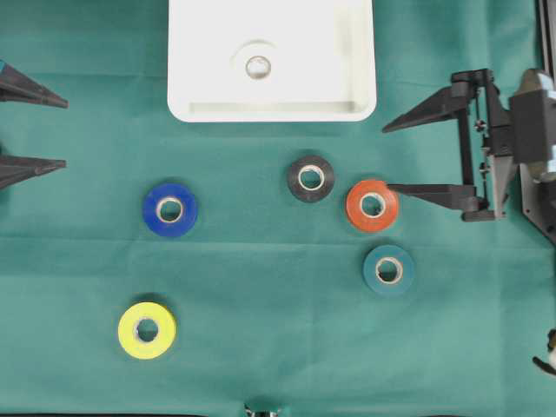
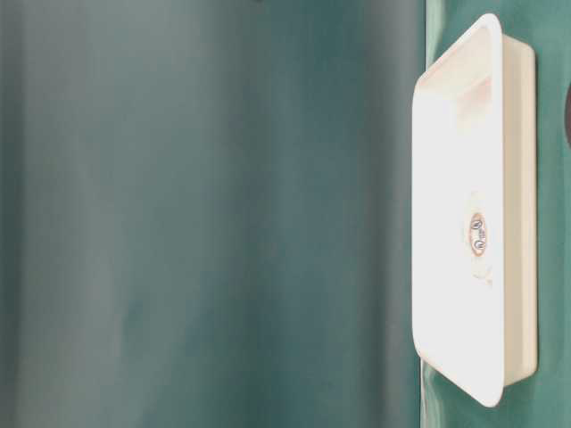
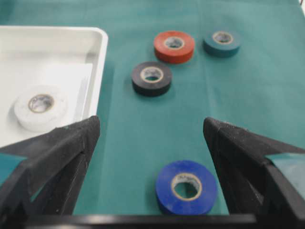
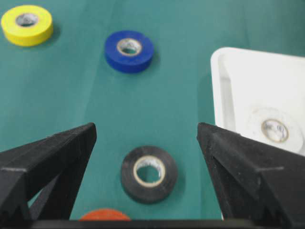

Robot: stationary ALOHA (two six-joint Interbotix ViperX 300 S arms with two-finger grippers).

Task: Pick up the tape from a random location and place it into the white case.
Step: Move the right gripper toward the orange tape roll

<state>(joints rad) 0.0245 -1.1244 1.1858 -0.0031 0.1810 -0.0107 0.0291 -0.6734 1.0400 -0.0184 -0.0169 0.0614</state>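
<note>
My right gripper grabs the roll by the narrow ring wall [image 1: 373, 187] beside its core next, since the orange-red tape roll [image 1: 354, 208] spans nearly my whole finger gap.
The white case [image 1: 271, 110] sits at the far middle of the green cloth with a white tape roll [image 1: 243, 54] in it. Five tape rolls lie flat on the cloth: blue [image 1: 154, 211], black [image 1: 295, 180], orange [image 1: 357, 207], teal [image 1: 373, 272] and yellow [image 1: 128, 332]. My right gripper [image 1: 386, 158] is open and holds nothing. One fingertip reaches the orange roll's right edge, and the black roll [image 4: 128, 177] lies ahead between its fingers. My left gripper [image 1: 66, 133] stands open and empty at the left edge, with the blue roll [image 3: 164, 188] below and between its fingers.
The case [image 3: 98, 67] lies to the left in the left wrist view and to the right [image 4: 220, 90] in the right wrist view. In the table-level view only the case [image 2: 455, 178] stands out against blurred green cloth.
</note>
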